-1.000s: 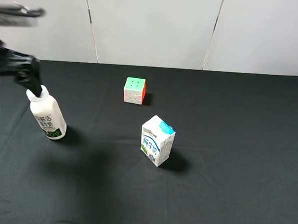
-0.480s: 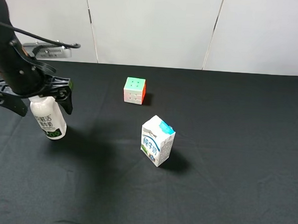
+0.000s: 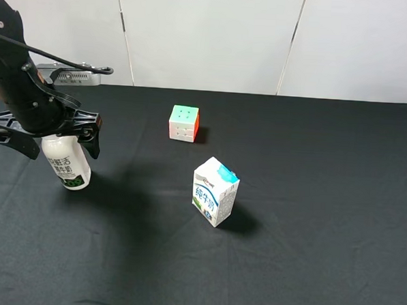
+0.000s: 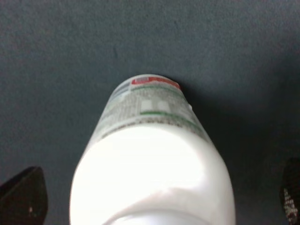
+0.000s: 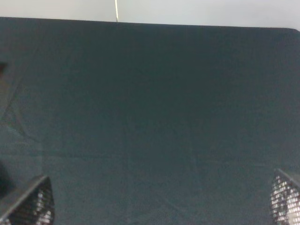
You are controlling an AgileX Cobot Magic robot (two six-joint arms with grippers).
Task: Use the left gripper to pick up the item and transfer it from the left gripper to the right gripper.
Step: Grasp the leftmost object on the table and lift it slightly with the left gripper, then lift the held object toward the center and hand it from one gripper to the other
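Note:
I can close my left gripper now. Closing now would hold the bottle. Both fingers reach down beside the white bottle's upper body (image 3: 62,148), near the dark lettering (image 3: 61,165).
The item, a white bottle (image 3: 68,164) with dark lettering and a green mark, stands upright on the black cloth at the left. My left gripper (image 3: 52,136) is open and straddles its top, one finger on each side, so the cap is hidden in the exterior view. In the left wrist view the bottle (image 4: 150,154) fills the middle, with the open left gripper (image 4: 157,197) showing a dark fingertip at each lower corner, clear of the bottle's sides. The right gripper (image 5: 159,201) is open over bare cloth and is out of the exterior view.
A white-and-blue milk carton (image 3: 216,191) stands near the middle of the table. A pastel puzzle cube (image 3: 184,122) sits behind it. The black cloth (image 3: 324,200) runs back to a white wall.
The left arm has swung in over the bottle and settled with its fingers astride the top. The bottle, carton and cube have not moved.

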